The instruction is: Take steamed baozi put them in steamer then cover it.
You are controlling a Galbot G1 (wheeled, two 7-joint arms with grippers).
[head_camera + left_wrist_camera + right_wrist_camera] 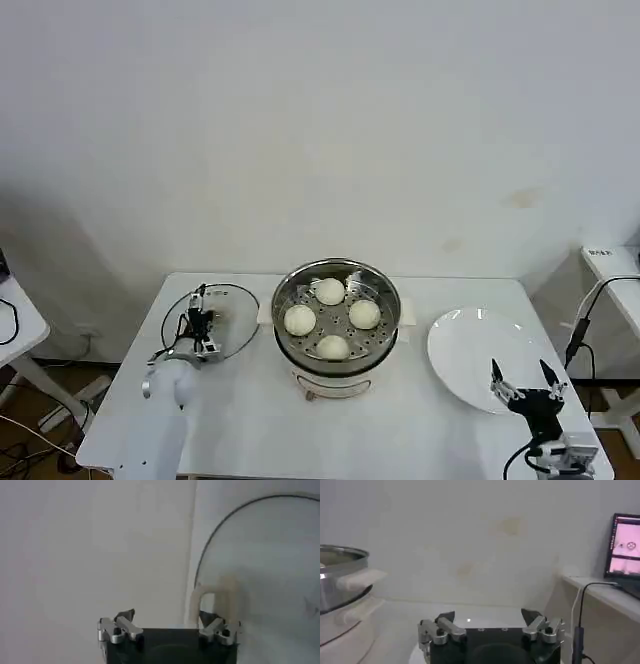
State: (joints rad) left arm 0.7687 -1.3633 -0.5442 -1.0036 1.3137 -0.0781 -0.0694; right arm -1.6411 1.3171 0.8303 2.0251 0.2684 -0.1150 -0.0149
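The left gripper grabs the clear glass lid by its raised pale handle (215,592) next, because the lid lies flat and wide on the tabletop.
The steamer (385,325) stands mid-table with several pale baozi (329,291) on its perforated tray. The cover, a clear glass lid (240,322), lies flat on the table to its left. My left gripper (201,306) hovers over the lid, open. In the left wrist view, the lid's pale handle (220,599) stands just beyond one fingertip of the left gripper (167,620), not between the jaws. My right gripper (527,381) is open and empty above the white plate (470,345). The right wrist view shows the right gripper (487,616) with the steamer (337,575) off to one side.
The white plate lies to the right of the steamer, near the table's right edge. A side table with a cable (585,320) and a lit screen (626,545) stands beyond that edge. Another small table (15,320) sits at the far left.
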